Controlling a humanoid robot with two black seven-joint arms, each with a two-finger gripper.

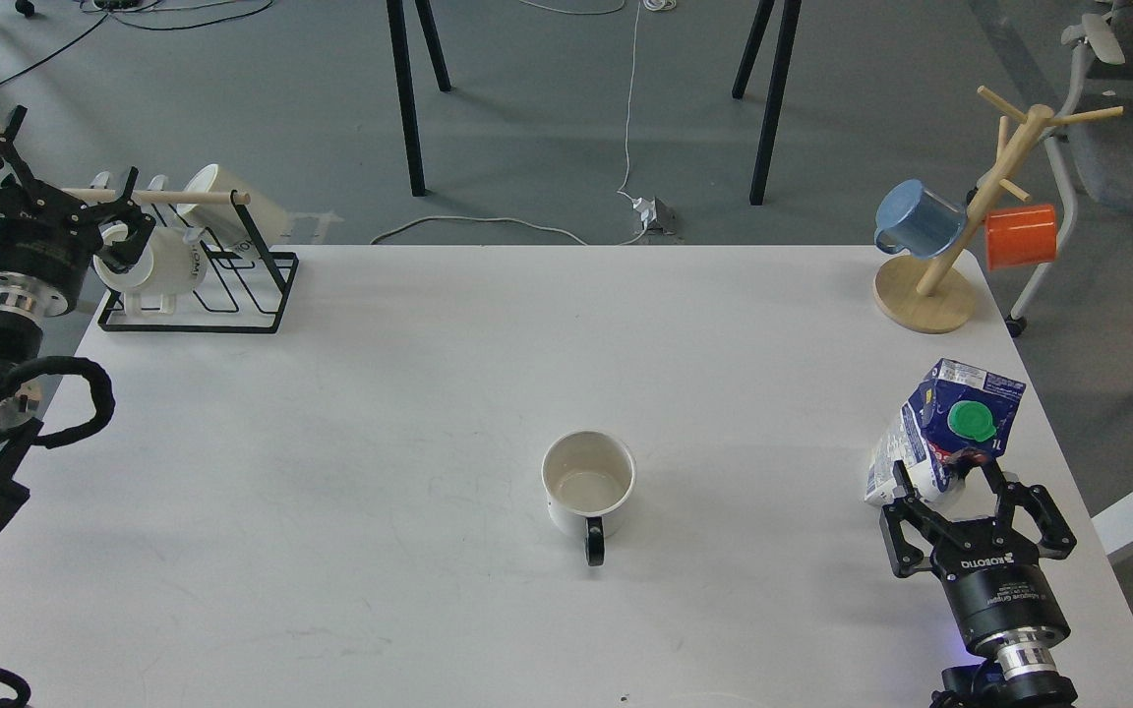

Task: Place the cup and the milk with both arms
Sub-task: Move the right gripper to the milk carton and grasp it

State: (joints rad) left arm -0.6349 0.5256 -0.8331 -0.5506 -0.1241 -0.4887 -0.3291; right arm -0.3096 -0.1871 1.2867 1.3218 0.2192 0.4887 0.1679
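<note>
My right gripper grabs the carton by its upper part (907, 461) next, to place the milk beside the white cup (587, 482).
A white cup (587, 482) with a black handle stands upright and empty near the middle of the white table (380, 413). A blue and white milk carton (940, 433) with a green cap stands at the right side. My right gripper (975, 492) is open, just in front of the carton's base, its fingers spread on either side of the lower part. My left gripper (45, 182) is open and empty at the far left, beside the black wire rack (232, 285).
The black wire rack holds white mugs (168, 265) on a wooden bar at the back left. A wooden mug tree (960, 216) with a blue mug (918, 218) and an orange mug (1019, 236) stands at the back right corner. The table's right edge is close to the carton.
</note>
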